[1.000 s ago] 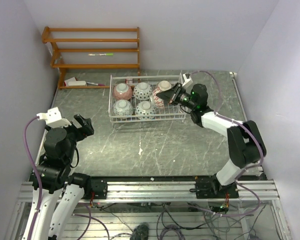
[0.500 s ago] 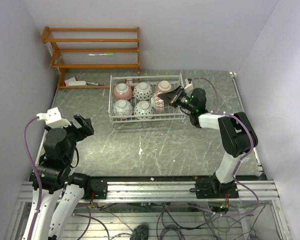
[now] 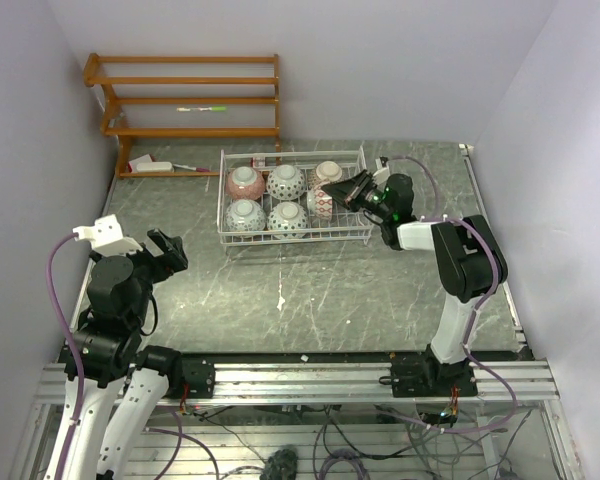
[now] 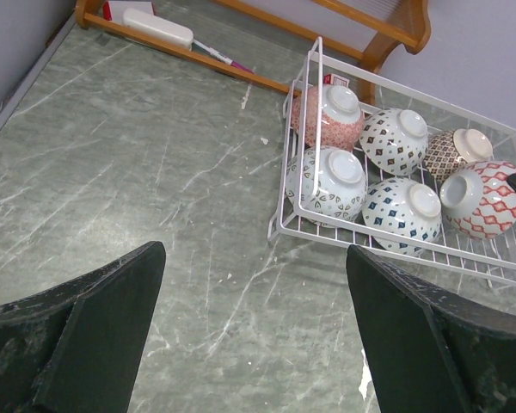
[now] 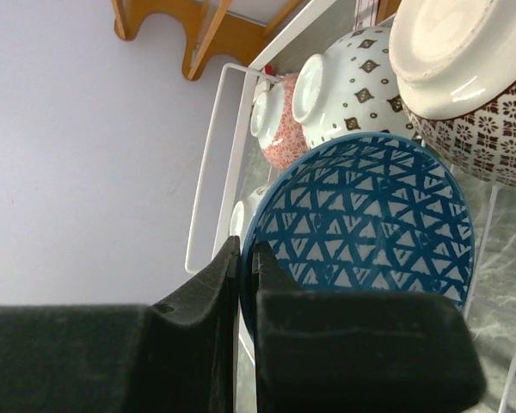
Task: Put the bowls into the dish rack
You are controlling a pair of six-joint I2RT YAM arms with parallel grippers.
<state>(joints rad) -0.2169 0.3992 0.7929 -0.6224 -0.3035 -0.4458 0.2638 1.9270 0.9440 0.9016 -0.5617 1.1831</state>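
Observation:
The bowl sits among the other bowls and would land inside the rack (image 3: 290,238), tilted, so it is time for my right gripper to open now.
The white wire dish rack (image 3: 290,238) stands at the back of the table and holds several bowls upside down, foot rings up. My right gripper (image 3: 342,192) reaches over the rack's right end, shut on the rim of one more bowl (image 3: 320,203), which is tilted on its side. That bowl (image 5: 370,215) shows a blue triangle-patterned inside in the right wrist view, and its rim sits between my right gripper's (image 5: 245,245) jaws. Its outside (image 4: 482,198) shows a red lattice. My left gripper (image 3: 167,250) hangs open over bare table at the near left, nothing between its fingers (image 4: 86,327).
An orange-brown wooden shelf unit (image 3: 190,100) stands against the back wall, left of the rack, with a pen on one shelf and a white block (image 3: 150,165) at its foot. Walls close in left and right. A white scuff (image 3: 280,297) marks the table's middle.
My right gripper has carried the bowl down into the rack's right end. The left arm has not moved.

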